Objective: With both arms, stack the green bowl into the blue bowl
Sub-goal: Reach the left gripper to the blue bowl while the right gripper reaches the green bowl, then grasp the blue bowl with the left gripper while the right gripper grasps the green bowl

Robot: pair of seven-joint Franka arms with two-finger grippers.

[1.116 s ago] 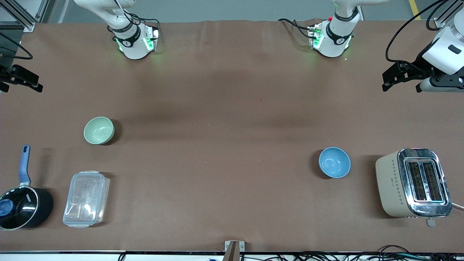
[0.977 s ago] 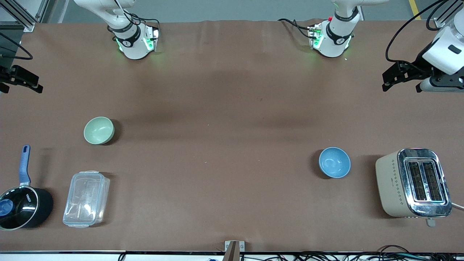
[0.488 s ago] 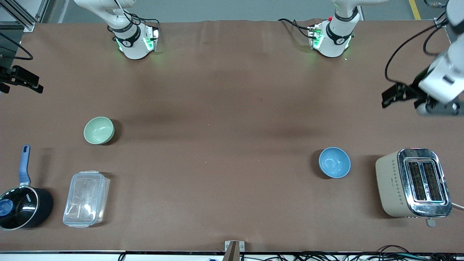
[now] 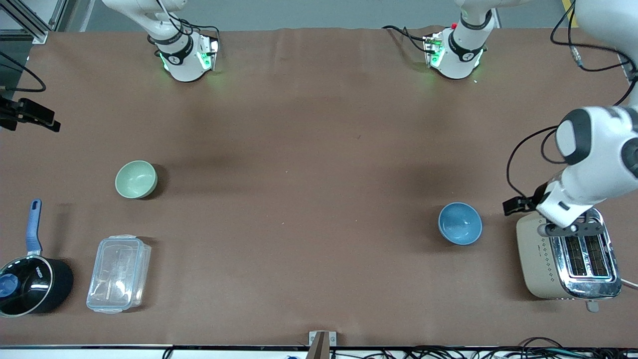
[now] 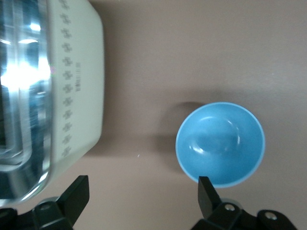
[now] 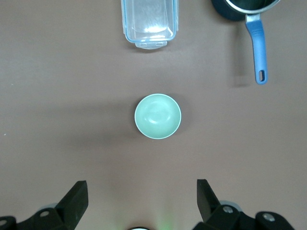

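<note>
My left gripper will next lift the blue bowl by its rim [image 4: 441, 218], so the blue bowl's hollow stays free for the green bowl [image 4: 136, 179].
The green bowl [image 4: 136, 179] stands upright and empty toward the right arm's end of the table; it also shows in the right wrist view [image 6: 158, 116]. The blue bowl [image 4: 460, 223] stands upright and empty toward the left arm's end, beside the toaster; it also shows in the left wrist view [image 5: 220, 143]. My left gripper [image 4: 518, 205] [image 5: 142, 194] is open and empty, up in the air over the gap between the blue bowl and the toaster. My right gripper [image 4: 31, 115] [image 6: 141, 199] is open and empty, high over the table's edge at the right arm's end.
A cream and chrome toaster [image 4: 565, 252] [image 5: 48, 91] stands beside the blue bowl. A clear plastic container [image 4: 118, 273] [image 6: 149, 21] and a black saucepan with a blue handle [image 4: 30, 284] [image 6: 256, 52] lie nearer to the front camera than the green bowl.
The left arm has swung from the table's end to over the gap between the blue bowl and the toaster. The right gripper has barely shifted. Both bowls stayed put.
</note>
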